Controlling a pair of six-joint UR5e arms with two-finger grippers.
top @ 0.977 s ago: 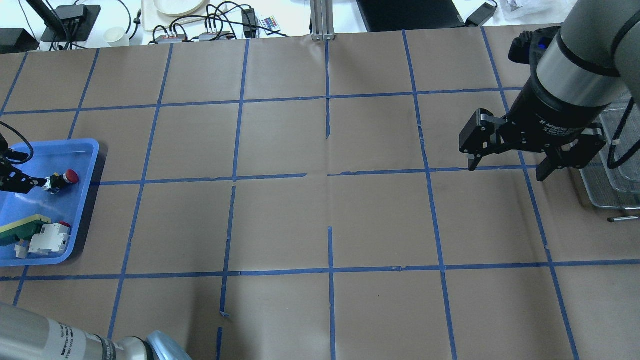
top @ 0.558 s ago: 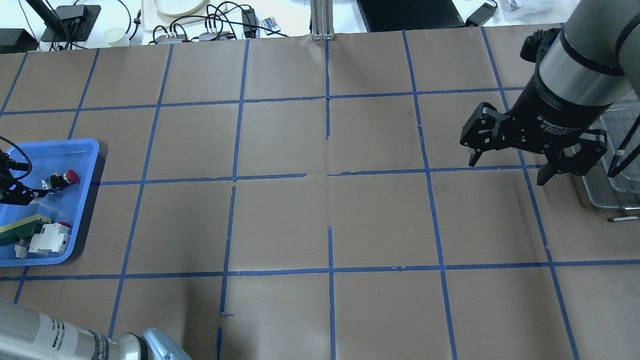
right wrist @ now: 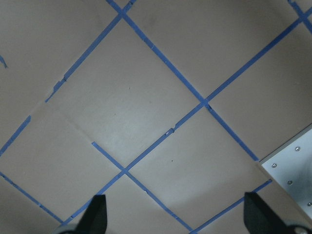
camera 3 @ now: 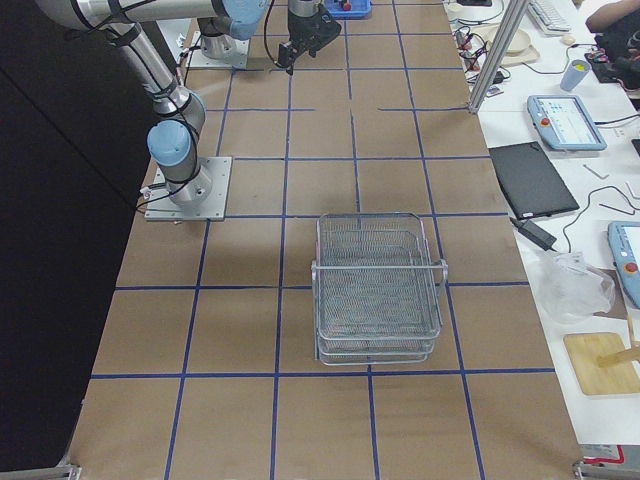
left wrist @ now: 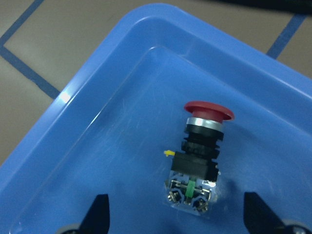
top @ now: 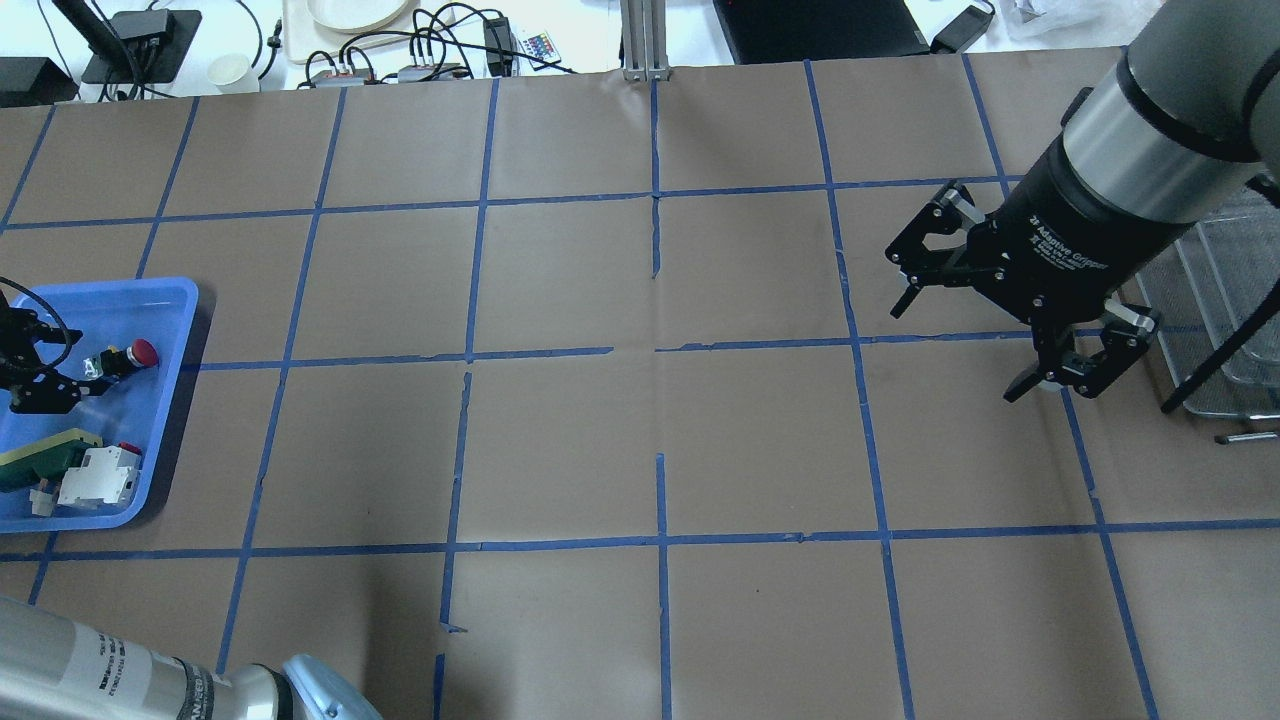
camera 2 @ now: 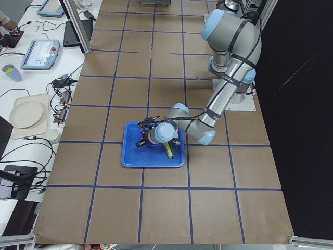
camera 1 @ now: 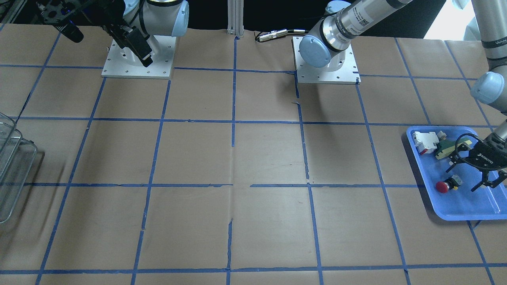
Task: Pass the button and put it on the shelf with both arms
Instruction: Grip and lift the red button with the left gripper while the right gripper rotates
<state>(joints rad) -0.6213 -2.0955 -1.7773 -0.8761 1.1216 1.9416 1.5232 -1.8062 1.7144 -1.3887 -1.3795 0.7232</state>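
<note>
The button's red cap (camera 1: 442,187) will stay free for the pass, as the robot's left gripper will next pick up the button by its clear contact-block end (camera 1: 455,181).
The button (top: 125,358), with a red cap and black body, lies on its side in the blue tray (top: 160,297). It also shows in the front view (camera 1: 446,185) and the left wrist view (left wrist: 200,156). My left gripper (top: 68,358) is open, low over the tray, its fingers on either side of the button's rear end without touching it; it also shows in the front view (camera 1: 462,180). My right gripper (top: 957,348) is open and empty above the table, just left of the wire-mesh shelf (top: 1225,345). The shelf shows whole in the right view (camera 3: 380,290).
A white-and-red block (top: 100,478) and a green-and-yellow wedge piece (top: 40,458) lie in the tray's near part. Brown paper with a blue tape grid covers the table (top: 640,440). Cables and gear lie beyond the far edge (top: 400,50).
My right gripper has turned and shifted slightly left, still beside the shelf. My left gripper has shifted slightly beside the button. The button has not moved.
</note>
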